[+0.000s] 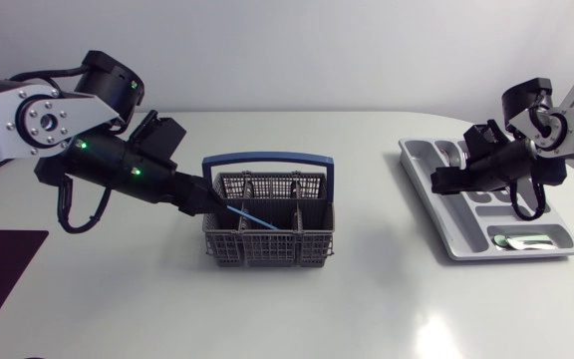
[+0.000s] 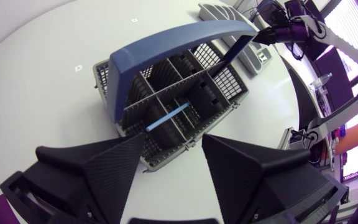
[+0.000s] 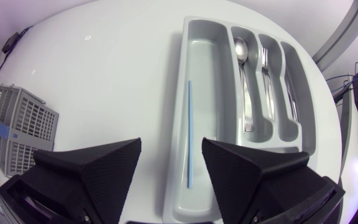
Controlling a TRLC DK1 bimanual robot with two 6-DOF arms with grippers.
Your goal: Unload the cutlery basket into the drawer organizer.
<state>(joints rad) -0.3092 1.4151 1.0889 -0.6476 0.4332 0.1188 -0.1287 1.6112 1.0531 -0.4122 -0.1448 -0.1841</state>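
Note:
The left gripper pinches the blue stick by its raised upper end [image 1: 231,208] [image 2: 150,127] next, since the sides of the basket's sections crowd the stick's lower part.
The grey cutlery basket [image 1: 267,234] with a blue handle [image 1: 267,160] stands mid-table. A thin blue stick [image 1: 257,216] lies slanted across its compartments. My left gripper [image 1: 215,204] is at the basket's left edge, open; in the left wrist view the blue stick [image 2: 166,118] has its near end just ahead of the left gripper [image 2: 174,146], not between the fingers. The grey drawer organizer [image 1: 422,160] lies at the right. My right gripper [image 1: 438,182] hangs over it, open and empty [image 3: 171,146]. A second blue stick [image 3: 189,134] lies in the organizer's long compartment [image 3: 207,74].
A spoon [image 3: 241,53] and forks [image 3: 267,68] lie in the organizer's narrow slots. One metal piece [image 1: 526,239] rests in its front cross compartment. The basket [image 3: 17,124] also shows far off beside my right gripper.

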